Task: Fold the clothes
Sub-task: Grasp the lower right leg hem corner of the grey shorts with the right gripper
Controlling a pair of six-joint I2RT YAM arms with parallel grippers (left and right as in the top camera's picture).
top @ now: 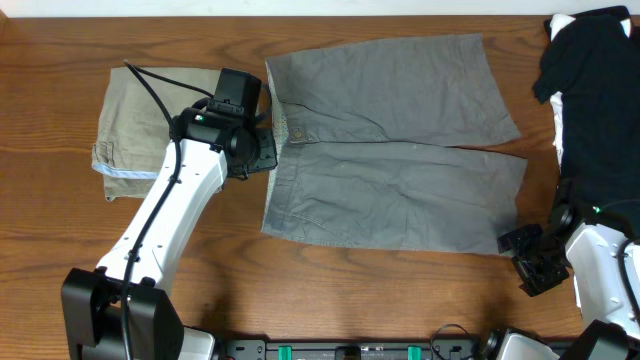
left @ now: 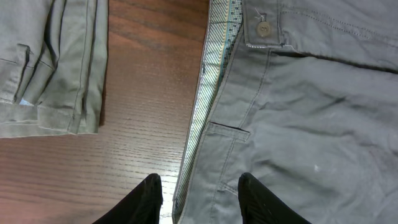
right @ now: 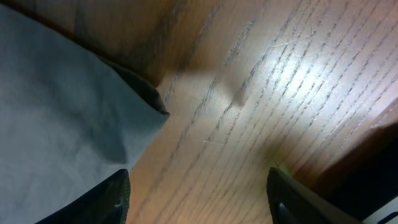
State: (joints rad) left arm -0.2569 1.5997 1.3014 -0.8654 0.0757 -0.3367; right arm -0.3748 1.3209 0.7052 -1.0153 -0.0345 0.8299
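The robot's right gripper needs to fold one leg over the other next, so it should grab the grey shorts (top: 390,140) by the near hem corner, opposite the waistband.
The grey shorts (top: 390,140) lie spread flat mid-table, waistband to the left. My left gripper (top: 263,152) hovers over that waistband. In the left wrist view its fingers (left: 149,200) stand apart, one over bare wood and one over the grey cloth, with the striped waistband lining (left: 205,106) between them; nothing is held. My right gripper (top: 533,258) sits by the shorts' lower right hem corner (right: 134,106), open over bare wood (right: 205,180). Folded olive-khaki shorts (top: 135,125) lie at the left.
A black garment (top: 598,100) is heaped at the far right edge, with a strip of white cloth (top: 558,118) showing beside it. The folded khaki shorts (left: 50,62) lie a hand's width left of the grey waistband. Wooden table (top: 330,290) runs along the front.
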